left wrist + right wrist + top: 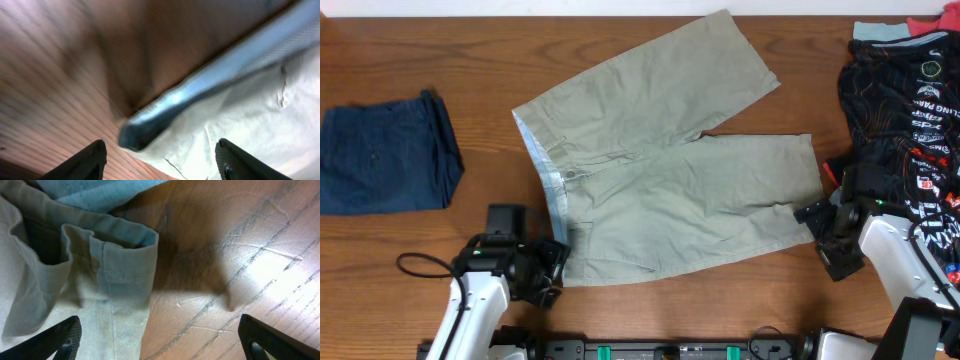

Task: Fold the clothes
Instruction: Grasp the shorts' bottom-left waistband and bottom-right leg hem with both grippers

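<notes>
The khaki-beige shorts need their near leg folded over the far one, so my left gripper should next grab them by the near waistband corner.
The khaki-beige shorts lie spread flat on the wooden table, waistband with pale blue lining to the left, two legs reaching right. My left gripper is open at the lower waistband corner; the left wrist view shows that corner with its blue lining between and ahead of the open fingers. My right gripper is open beside the hem of the near leg; the right wrist view shows the hem lifted and folded, with the open fingers straddling its edge.
A folded dark navy garment lies at the far left. A black jersey with red and white print is heaped at the right edge, over other cloth. Bare wood lies right of the hem.
</notes>
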Robot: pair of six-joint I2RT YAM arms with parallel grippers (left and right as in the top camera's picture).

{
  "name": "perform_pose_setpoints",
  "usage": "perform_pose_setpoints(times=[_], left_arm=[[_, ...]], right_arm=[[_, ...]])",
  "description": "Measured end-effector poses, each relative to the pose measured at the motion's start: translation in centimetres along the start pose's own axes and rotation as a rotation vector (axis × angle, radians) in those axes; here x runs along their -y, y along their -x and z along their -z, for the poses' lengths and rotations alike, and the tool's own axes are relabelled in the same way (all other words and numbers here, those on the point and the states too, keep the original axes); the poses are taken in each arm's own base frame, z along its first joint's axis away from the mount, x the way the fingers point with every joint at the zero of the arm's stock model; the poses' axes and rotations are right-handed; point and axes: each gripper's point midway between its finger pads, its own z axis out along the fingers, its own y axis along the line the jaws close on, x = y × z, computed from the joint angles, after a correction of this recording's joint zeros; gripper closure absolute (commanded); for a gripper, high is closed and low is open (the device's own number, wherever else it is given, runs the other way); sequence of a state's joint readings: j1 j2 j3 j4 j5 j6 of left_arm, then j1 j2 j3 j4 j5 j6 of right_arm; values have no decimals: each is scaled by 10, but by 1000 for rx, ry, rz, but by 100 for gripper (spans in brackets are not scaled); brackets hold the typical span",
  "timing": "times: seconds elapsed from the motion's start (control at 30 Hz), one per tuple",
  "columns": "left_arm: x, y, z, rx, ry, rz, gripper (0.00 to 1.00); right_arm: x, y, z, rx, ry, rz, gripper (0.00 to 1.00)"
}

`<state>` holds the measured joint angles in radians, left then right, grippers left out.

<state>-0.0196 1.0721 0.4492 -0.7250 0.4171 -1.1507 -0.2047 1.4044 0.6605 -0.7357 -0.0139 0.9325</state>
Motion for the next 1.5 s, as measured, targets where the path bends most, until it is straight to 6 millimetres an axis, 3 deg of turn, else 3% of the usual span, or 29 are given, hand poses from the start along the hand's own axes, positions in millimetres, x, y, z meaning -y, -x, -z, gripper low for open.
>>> perform_pose_setpoints(times=[0.13, 0.33, 0.57, 0.77, 0.97, 1.5], left_arm=[[7, -11, -5, -9, -6, -32, 29], [2, -23, -15, -24, 55, -10, 28], [-7, -21, -27, 6, 134, 38, 30], [-1, -15, -30, 32, 136, 78, 72], [6, -9, -31, 60, 114, 42, 94], [-8, -5, -25, 79, 182, -112, 94]], right_arm=[[1, 0, 0, -2, -5, 0, 2], [2, -1, 0, -2, -9, 0, 2], [3, -1, 0, -1, -15, 0, 2], [9, -1, 0, 0, -39, 0, 1], [10, 1, 0, 12, -48, 1, 1], [22, 3, 1, 32, -105, 26, 3]])
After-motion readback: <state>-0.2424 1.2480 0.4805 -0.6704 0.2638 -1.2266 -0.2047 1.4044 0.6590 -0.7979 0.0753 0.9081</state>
